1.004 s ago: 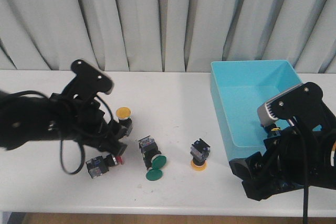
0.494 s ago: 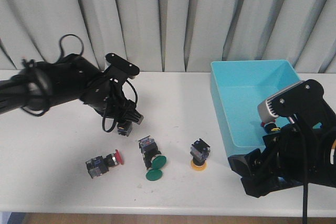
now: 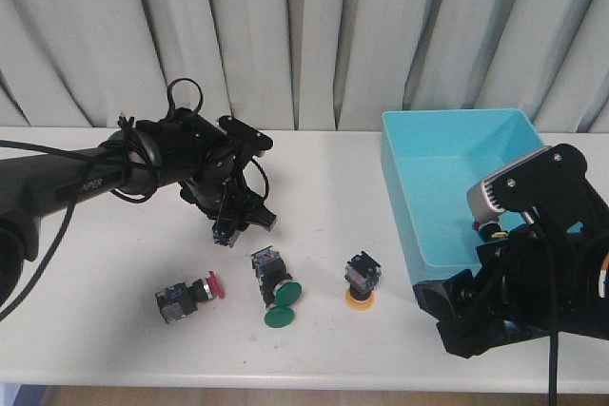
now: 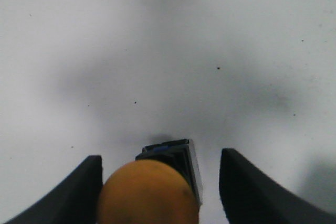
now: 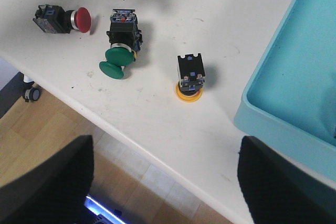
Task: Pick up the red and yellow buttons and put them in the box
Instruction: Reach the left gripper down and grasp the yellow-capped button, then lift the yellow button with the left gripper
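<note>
The yellow button has its black body between both fingers in the left wrist view, so my left gripper should close on it.
A yellow button with a black body stands between my left gripper's fingers. The cap touches one finger, and a gap shows at the other. In the front view this gripper is low over the table, left of centre. A second yellow button stands cap down at mid table and also shows in the right wrist view. A small red-topped piece lies in the turquoise box, mostly hidden by my right arm. My right gripper is open and empty over the table's front edge.
A small-capped dark red switch and a green-capped switch lie near the front, left of centre. Both show in the right wrist view, red and green. The box stands at the right. Grey curtains hang behind.
My left arm swung from the left side to above the yellow button, and its fingers now stand on either side of it. The right arm has barely moved.
</note>
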